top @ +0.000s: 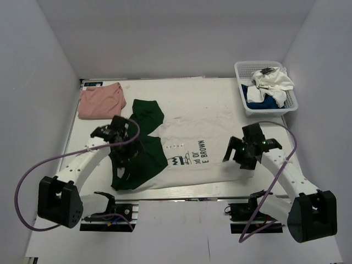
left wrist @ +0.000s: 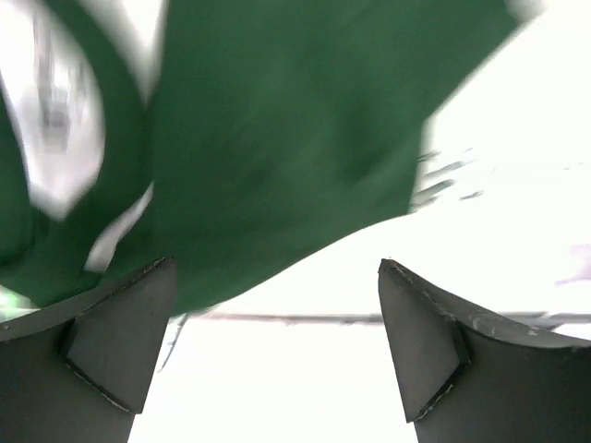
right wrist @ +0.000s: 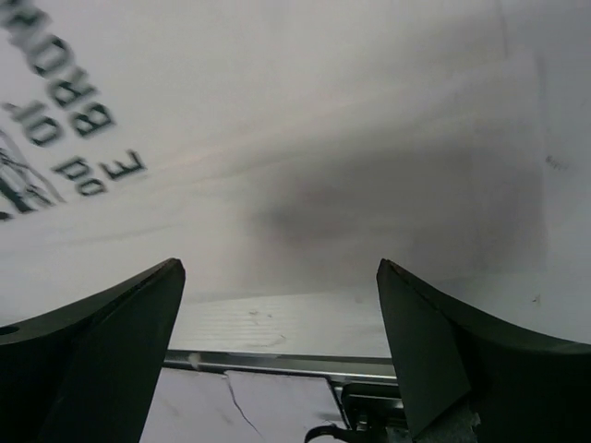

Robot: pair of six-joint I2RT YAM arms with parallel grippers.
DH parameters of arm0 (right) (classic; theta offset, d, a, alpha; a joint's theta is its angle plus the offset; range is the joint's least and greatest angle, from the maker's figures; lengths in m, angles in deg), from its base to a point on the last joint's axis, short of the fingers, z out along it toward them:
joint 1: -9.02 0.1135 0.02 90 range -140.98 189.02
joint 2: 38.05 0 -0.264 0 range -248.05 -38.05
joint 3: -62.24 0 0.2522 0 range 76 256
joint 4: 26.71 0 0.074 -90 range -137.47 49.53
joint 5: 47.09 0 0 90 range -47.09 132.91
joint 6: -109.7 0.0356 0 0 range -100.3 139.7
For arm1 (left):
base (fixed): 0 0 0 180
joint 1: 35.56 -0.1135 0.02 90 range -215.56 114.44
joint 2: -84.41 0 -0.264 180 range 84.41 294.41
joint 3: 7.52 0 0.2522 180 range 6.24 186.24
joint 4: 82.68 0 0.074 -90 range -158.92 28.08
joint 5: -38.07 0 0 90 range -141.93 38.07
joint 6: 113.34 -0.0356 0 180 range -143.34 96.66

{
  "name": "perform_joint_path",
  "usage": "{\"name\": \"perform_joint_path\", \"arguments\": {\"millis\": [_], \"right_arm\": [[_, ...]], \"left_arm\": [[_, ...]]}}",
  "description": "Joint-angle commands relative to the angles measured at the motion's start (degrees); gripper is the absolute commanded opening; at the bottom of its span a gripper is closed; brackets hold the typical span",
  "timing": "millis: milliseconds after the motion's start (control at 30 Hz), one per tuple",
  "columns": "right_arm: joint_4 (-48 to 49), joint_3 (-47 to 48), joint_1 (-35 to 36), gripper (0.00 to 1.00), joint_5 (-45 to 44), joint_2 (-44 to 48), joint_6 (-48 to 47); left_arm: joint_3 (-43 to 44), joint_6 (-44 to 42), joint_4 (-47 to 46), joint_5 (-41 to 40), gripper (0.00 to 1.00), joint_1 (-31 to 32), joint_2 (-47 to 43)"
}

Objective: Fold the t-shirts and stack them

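My left gripper should next grab the white tee's far green sleeve by the sleeve's far edge, to fold the tee's far side in toward the middle.
The white tee with dark green sleeves [top: 187, 151] lies spread on the table, its print facing up. My left gripper [top: 127, 149] is open above its near green sleeve [left wrist: 277, 138], holding nothing. My right gripper [top: 242, 157] is open above the tee's right hem [right wrist: 305, 185], near the table's front edge, holding nothing. A folded salmon-pink tee [top: 99, 102] lies at the far left. A plain white tee [top: 272, 82] and a royal blue tee [top: 258, 99] sit crumpled in the basket.
The white lattice basket [top: 292, 102] stands at the far right corner. White walls close in the table on three sides. The table's front metal rail [right wrist: 277, 362] shows below my right fingers.
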Motion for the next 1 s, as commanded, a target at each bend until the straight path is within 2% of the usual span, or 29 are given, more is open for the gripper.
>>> {"name": "perform_joint_path", "arguments": {"millis": [0, 133, 167, 233, 267, 300, 333, 400, 433, 467, 500, 533, 600, 667, 767, 967], "right_arm": [[-0.48, 10.44, 0.26, 0.9, -2.22, -0.13, -2.45], [2.77, 20.98, -0.09, 0.9, -7.12, -7.6, -5.53], [3.48, 22.23, -0.09, 0.9, -7.49, -9.61, -5.71], [5.68, 24.61, -0.18, 0.9, -8.1, -12.96, -6.06], [6.29, 28.1, -0.27, 0.9, -8.89, -15.84, -6.32], [7.95, 29.09, -0.44, 0.9, -9.51, -16.65, -6.41], [8.4, 30.84, -0.27, 0.9, -9.95, -17.71, -6.59], [9.29, 34.88, -0.27, 0.9, -12.05, -22.19, -7.46], [9.11, 36.03, -0.44, 0.9, -12.84, -23.33, -7.82], [8.59, 38.31, -0.62, 0.9, -14.33, -25.69, -8.34], [8.41, 40.68, -0.7, 0.9, -14.87, -27.89, -8.7], [8.23, 41.75, -0.79, 0.9, -15.31, -29.91, -9.4], [8.76, 44.48, -1.23, 0.9, -16.98, -33.6, -9.75], [9.11, 46.59, -1.5, 0.9, -17.33, -35.02, -9.93], [8.93, 48.34, -2.11, 0.9, -16.63, -39.07, -10.11], [9.63, 50.2, -2.46, 0.9, -14.96, -44.25, -9.76]], "left_arm": [[12.58, -3.88, -1.4, -6.95, 0.99, -0.51, 3.54], [28.66, -11.89, -5.35, -8.54, 0.99, -1.04, 18.3], [35.22, -13.39, -5.89, -8.54, 0.99, -1.04, 21.55], [42.63, -15.77, -5.11, -13.51, 0.99, -1.65, 32.62], [52.33, -16.38, -0.49, -14.68, 0.99, -2.26, 36.83], [57.3, -16.91, 1.47, -17.21, 0.99, -2.27, 40.96], [67.09, -16.92, 3.23, -18.28, 0.99, -2.27, 48.75], [76.99, -17.7, 7.89, -18.29, 0.99, -2.88, 56.26], [86.17, -17.71, 9.56, -18.82, 0.99, -3.58, 59.69], [90.18, -17.71, 10.97, -18.3, 0.99, -3.59, 65.47], [92.91, -17.71, 11.94, -18.82, 0.99, -4.28, 67.35], [93.12, -17.71, 11.17, -18.82, 0.99, -5.16, 68.24], [86.66, -18.23, 4.7, -17.95, 0.99, -6.04, 67.47], [84.07, -18.24, 1.5, -17.94, 0.99, -6.66, 67.46], [85.21, -17.01, 0.18, -20.4, 0.99, -6.66, 70.62], [87.13, -15.96, -5.01, -18.21, 0.99, -7.19, 76.94]]}}
